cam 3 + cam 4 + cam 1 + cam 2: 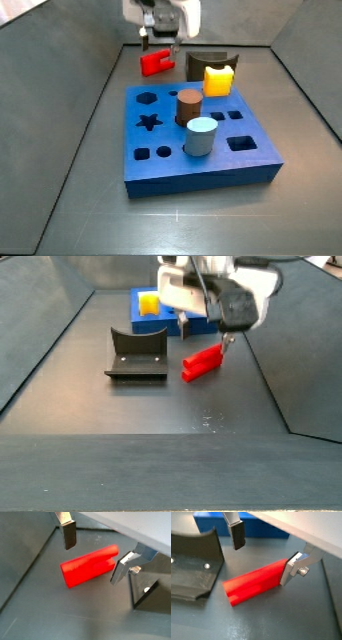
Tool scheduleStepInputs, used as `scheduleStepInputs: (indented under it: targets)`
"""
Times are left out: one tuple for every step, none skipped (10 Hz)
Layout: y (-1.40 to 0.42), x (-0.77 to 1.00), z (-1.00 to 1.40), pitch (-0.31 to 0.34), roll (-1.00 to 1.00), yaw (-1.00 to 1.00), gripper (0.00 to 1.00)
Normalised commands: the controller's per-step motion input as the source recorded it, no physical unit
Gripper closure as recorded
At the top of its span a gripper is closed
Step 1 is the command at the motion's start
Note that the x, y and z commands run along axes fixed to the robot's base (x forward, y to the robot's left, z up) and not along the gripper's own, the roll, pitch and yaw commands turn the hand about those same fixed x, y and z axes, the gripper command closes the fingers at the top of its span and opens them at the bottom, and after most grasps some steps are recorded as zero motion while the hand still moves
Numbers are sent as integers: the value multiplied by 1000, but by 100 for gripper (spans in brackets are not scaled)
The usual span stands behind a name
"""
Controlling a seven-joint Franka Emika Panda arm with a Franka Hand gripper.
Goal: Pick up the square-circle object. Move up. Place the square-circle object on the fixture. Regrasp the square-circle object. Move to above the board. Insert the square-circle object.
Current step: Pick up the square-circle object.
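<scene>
Next, my gripper grabs the square-circle object by the flat sides of its body (156, 63) (88, 565), to set the object upright on the fixture.
The square-circle object (90, 567) is a flat red block lying on the dark floor, also visible in the wrist view (251, 586) and in both side views (158, 62) (203, 361). My gripper (93, 559) hangs just above it and is open. One silver finger (290, 571) stands at the block's end, the other finger (237, 537) is well clear of it. Nothing is held. The fixture (138, 353) stands apart beside the block, also seen close by (191, 567). The blue board (201, 150) lies further off.
On the board stand a brown cylinder (190, 105) and a pale blue cylinder (201, 137). A yellow block (218, 79) sits at the board's edge by the fixture (203, 62). Grey walls (60, 316) enclose the floor.
</scene>
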Motion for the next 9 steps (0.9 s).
scheduleStepInputs:
  targets:
    - [17,0,-609,-29,-39,-63,0]
    - [0,0,0,0,0,0,100]
    - [0,0,0,0,0,0,100]
    - [0,0,0,0,0,0,100]
    - [0,0,0,0,0,0,100]
    - [0,0,0,0,0,0,100]
    - [0,0,0,0,0,0,100]
    - [0,0,0,0,0,0,100]
    - [0,0,0,0,0,0,100]
